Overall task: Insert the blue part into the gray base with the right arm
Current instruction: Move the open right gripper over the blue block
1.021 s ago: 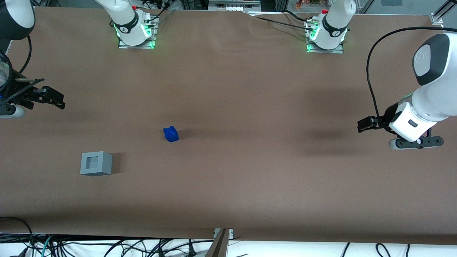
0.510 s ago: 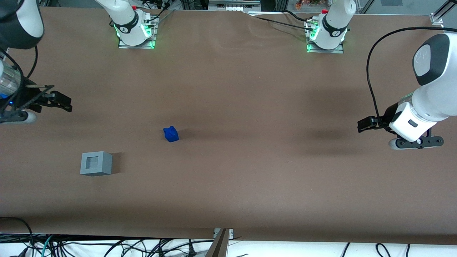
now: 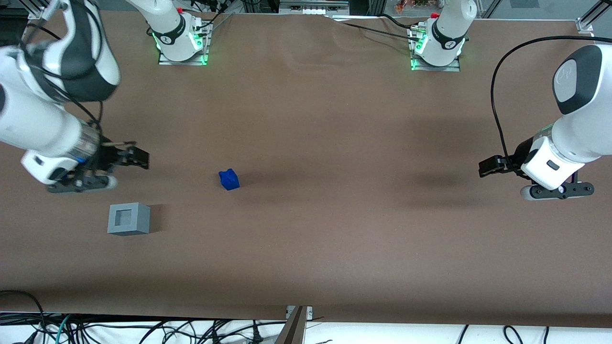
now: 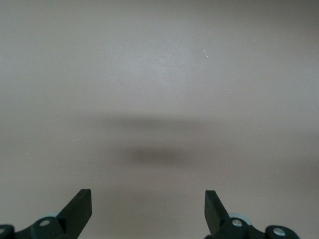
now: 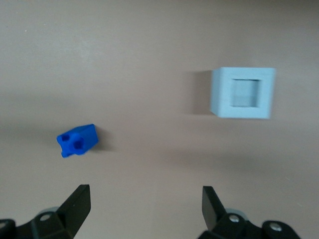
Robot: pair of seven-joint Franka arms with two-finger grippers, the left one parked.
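The blue part needs to fit into the gray base's socket (image 3: 123, 217) (image 5: 244, 93), so my right gripper should next grab the blue part by its long sides.
The blue part (image 3: 229, 179) (image 5: 77, 140) lies on the brown table, apart from everything. The gray base (image 3: 128, 219) (image 5: 243, 92) stands nearer the front camera and nearer the working arm's end, its square socket facing up. My right gripper (image 3: 138, 158) (image 5: 145, 199) hangs above the table, open, with nothing between its fingers. It is a little farther from the front camera than the gray base and level with the blue part, a good gap short of it. The white right arm (image 3: 45, 119) reaches in from the table's end.
Two arm bases with green lights (image 3: 180, 40) (image 3: 436, 45) are bolted at the table's edge farthest from the front camera. The parked arm (image 3: 559, 148) hangs over its end of the table. Cables (image 3: 143, 329) lie below the near edge.
The right arm has swung in from the table's end toward the middle and slightly nearer the front camera, bringing the gripper close to the gray base. Both parts have stayed put.
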